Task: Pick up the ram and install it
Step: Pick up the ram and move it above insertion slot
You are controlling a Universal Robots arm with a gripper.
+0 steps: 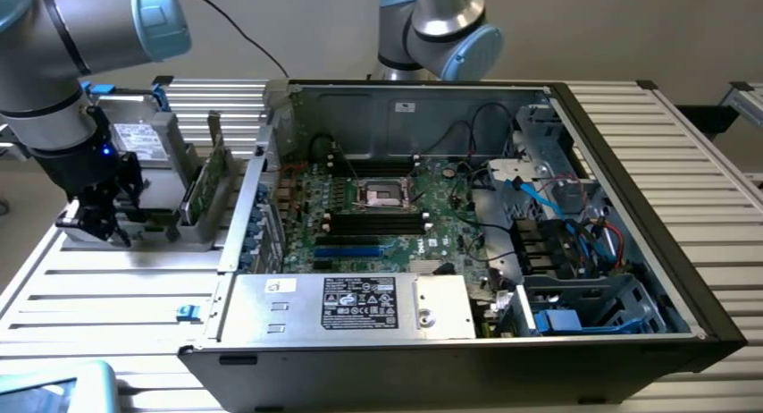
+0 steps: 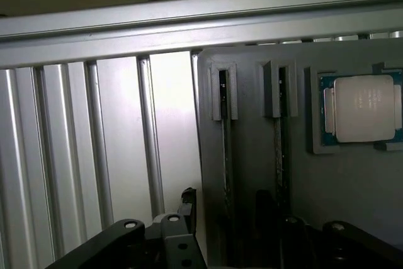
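I should next have my gripper grab the ram stick by the middle of its long top edge (image 2: 227,187), so that the ram can be installed in the motherboard.
In the wrist view a grey holder block (image 2: 352,187) has two narrow slots. Each slot holds a thin ram stick seen edge-on: one ram (image 2: 225,149) and a second stick (image 2: 278,155) beside it. My gripper (image 2: 227,218) hangs over the first stick, open, with a dark finger (image 2: 187,205) on one side and the other finger past the stick. Nothing is held. In the exterior view the gripper (image 1: 102,221) sits low over the holder (image 1: 138,230) on the exterior view's left of the open PC case, and it covers the sticks there.
A CPU (image 2: 362,108) lies in a pocket of the holder. An upright green board stands in the holder. The motherboard (image 1: 357,198) has black slots (image 1: 375,221) and blue slots (image 1: 352,249). The arm's base (image 1: 435,29) stands behind the case. The table (image 1: 107,297) is ribbed aluminium.
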